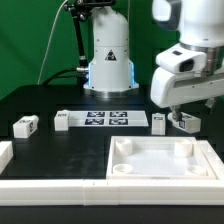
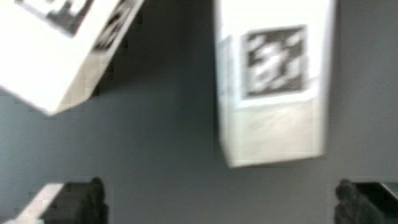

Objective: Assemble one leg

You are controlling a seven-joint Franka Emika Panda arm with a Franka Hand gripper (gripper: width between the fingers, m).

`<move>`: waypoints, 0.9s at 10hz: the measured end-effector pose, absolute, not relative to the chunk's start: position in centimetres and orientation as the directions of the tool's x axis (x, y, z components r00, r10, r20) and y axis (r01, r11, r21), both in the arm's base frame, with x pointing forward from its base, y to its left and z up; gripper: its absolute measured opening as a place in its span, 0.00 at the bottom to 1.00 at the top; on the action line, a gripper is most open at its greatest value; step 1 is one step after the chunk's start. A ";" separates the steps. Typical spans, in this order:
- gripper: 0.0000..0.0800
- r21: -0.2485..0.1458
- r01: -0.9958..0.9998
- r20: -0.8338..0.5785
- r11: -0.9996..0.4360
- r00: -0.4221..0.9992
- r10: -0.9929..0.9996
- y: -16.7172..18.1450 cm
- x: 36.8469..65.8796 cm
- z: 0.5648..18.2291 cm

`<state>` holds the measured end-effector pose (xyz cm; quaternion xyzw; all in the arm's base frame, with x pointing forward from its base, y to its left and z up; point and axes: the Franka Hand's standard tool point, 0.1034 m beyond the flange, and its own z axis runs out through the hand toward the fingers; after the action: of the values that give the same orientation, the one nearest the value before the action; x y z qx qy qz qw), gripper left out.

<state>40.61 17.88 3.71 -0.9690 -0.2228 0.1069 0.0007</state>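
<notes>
The gripper's fingers stop short of the leg's near end in the wrist view, so the robot should move its gripper toward the tagged leg's near end (image 2: 274,150) before closing on the leg.
Several small white legs with black-and-white tags lie on the black table: one (image 1: 25,125) at the exterior view's left, one (image 1: 62,119) beside the marker board, and two at the right (image 1: 158,122) (image 1: 184,122). My gripper (image 1: 180,108) hangs just above the two right legs. In the wrist view my gripper (image 2: 221,205) is open and empty, its dark fingertips (image 2: 71,203) set wide apart. A leg (image 2: 272,85) lies ahead of the jaws with its tag face up. A second tagged leg (image 2: 75,50) lies slanted beside it.
The marker board (image 1: 105,118) lies in front of the robot base. A large white square tray (image 1: 165,160) with corner sockets sits at the front right. A white part (image 1: 5,155) shows at the left edge, and a white rail (image 1: 60,187) runs along the front.
</notes>
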 end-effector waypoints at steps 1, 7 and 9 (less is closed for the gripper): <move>0.81 -0.050 0.434 -0.297 -0.900 0.853 0.428 17.8 39.9 3.7; 0.81 -0.046 0.424 -0.731 -0.904 0.603 0.320 17.6 38.3 2.4; 0.81 -0.045 0.424 -0.818 -0.905 0.505 0.277 17.8 37.5 1.8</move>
<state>37.53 17.78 1.80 -0.8636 -0.2029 0.4544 -0.0809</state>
